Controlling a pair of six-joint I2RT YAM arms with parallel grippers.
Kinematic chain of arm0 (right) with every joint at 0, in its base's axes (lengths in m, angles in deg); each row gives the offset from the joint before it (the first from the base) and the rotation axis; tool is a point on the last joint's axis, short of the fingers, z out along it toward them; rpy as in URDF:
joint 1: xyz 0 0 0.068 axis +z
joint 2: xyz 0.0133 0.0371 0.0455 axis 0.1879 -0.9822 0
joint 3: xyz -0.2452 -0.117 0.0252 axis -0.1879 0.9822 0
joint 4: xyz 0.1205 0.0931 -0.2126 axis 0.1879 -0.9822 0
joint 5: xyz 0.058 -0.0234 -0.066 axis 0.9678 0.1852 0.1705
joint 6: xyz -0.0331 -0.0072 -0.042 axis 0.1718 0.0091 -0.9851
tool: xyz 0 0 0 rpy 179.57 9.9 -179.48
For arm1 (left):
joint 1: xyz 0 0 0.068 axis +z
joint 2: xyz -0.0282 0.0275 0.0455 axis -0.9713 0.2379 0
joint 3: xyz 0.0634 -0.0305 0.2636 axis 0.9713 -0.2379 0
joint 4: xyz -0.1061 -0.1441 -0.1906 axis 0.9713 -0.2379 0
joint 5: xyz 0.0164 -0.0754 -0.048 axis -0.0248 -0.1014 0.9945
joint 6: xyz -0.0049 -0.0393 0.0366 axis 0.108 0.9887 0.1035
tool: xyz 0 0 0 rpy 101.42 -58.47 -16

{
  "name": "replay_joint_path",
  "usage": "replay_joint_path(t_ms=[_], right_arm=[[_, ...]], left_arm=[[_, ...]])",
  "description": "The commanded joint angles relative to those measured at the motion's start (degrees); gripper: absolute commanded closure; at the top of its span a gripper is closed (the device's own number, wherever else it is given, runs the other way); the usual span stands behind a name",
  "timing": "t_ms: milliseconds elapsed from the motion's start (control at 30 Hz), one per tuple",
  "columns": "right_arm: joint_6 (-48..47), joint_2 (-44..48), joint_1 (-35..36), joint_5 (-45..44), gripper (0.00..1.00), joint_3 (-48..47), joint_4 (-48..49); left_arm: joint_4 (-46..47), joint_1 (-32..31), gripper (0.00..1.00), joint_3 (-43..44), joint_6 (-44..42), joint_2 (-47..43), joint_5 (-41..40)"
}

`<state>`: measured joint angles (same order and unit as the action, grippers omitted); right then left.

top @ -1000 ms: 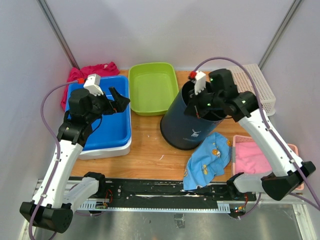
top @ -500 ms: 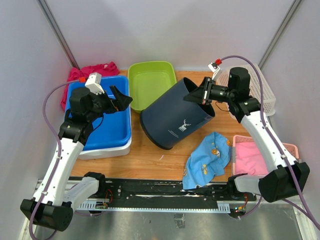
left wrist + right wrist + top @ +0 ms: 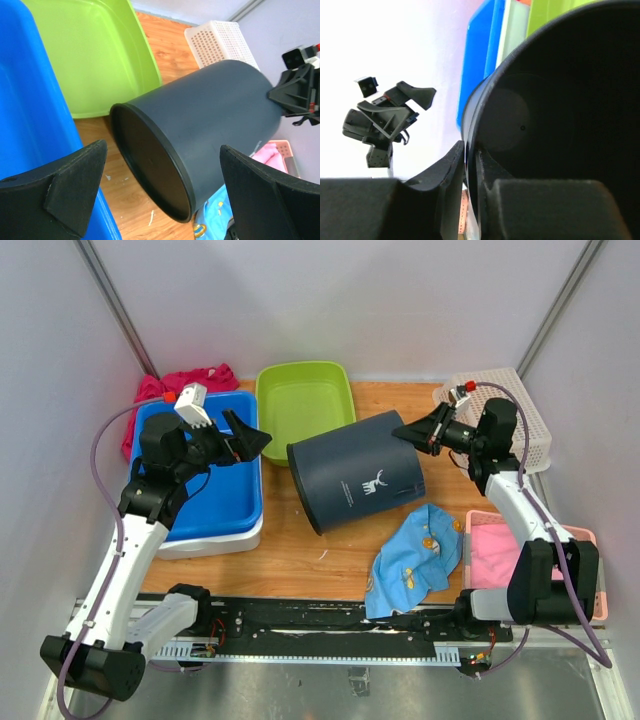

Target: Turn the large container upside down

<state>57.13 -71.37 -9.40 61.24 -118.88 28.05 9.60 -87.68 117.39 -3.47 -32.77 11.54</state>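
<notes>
The robot's left gripper will next grab the large container's base rim [image 3: 301, 486] [image 3: 162, 141], across from the held opening of the container, to lift the base and turn the container opening-first.
The large container [image 3: 355, 483] is a dark navy bin with a white deer logo. It lies tilted on its side in the middle of the table, base toward the lower left, mouth toward the right. My right gripper [image 3: 405, 430] is shut on its rim at the upper right. The right wrist view shows the fingers [image 3: 451, 165] pinching the rim, with the bin's dark inside [image 3: 560, 100] beyond. My left gripper [image 3: 255, 443] is open and empty above the blue tub's right edge. In the left wrist view the bin's base [image 3: 150, 160] faces its spread jaws [image 3: 162, 145].
A blue tub [image 3: 215, 500] stands at the left, a green tub [image 3: 305, 410] behind the bin, and a white basket [image 3: 510, 405] at the back right. A blue patterned cloth [image 3: 415, 560] lies in front of the bin. A pink basket [image 3: 520, 555] holds a pink cloth. A red cloth [image 3: 190, 380] lies at the back left.
My right gripper has swung right with the rim in its grip. The bin has tipped from near upright onto its side, base sliding left. The left arm has barely moved.
</notes>
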Motion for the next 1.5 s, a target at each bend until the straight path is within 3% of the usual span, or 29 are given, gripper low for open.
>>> replay_joint_path(t_ms=[0, 67, 233, 367, 467, 633, 933, 1000, 1467], right_arm=[[-10.76, -1.43, -1.14, 1.75, 0.75, -2.56, -11.35], [-14.59, -2.29, -1.16, 1.01, 0.64, -4.13, -16.43], [-18.02, -3.83, -1.17, 0.23, 0.45, -5.55, -20.83], [-20.05, -3.77, -1.17, -0.75, 0.37, -5.52, -22.94], [-20.92, -3.61, -1.17, -1.02, 0.36, -5.31, -23.86], [-22.23, -3.28, -1.25, -1.71, 0.36, -4.94, -25.38], [-24.71, -3.58, -1.51, -1.99, 0.37, -4.79, -28.26], [-25.7, -3.34, -1.6, -2.34, 0.37, -5.01, -29.31], [-30.77, -1.85, -1.96, -6.28, 0.35, -4.65, -35.28]], left_arm=[[2.68, -0.95, 0.01, -0.77, 3.3, -0.93, 3.8], [3.4, -2.69, 0.01, -2.42, 4.26, -0.72, 3.86], [4.42, -7.76, 0.01, -5.68, 5.26, -0.11, 1.51], [7.38, -9.11, 0.01, -8.46, 6.77, 0.75, 4.45], [8.37, -10.0, 0.07, -9.62, 7.16, 3.01, 7.14], [10.35, -13.28, 0.29, -10.17, 7.3, 6.19, 7.58], [12.1, -16.47, 0.92, -6.98, 8.56, 8.35, 5.34], [11.81, -16.51, 1.0, -5.61, 8.64, 7.85, 4.76], [6.27, -18.28, 1.0, 11.03, 1.28, 8.11, -4.78]])
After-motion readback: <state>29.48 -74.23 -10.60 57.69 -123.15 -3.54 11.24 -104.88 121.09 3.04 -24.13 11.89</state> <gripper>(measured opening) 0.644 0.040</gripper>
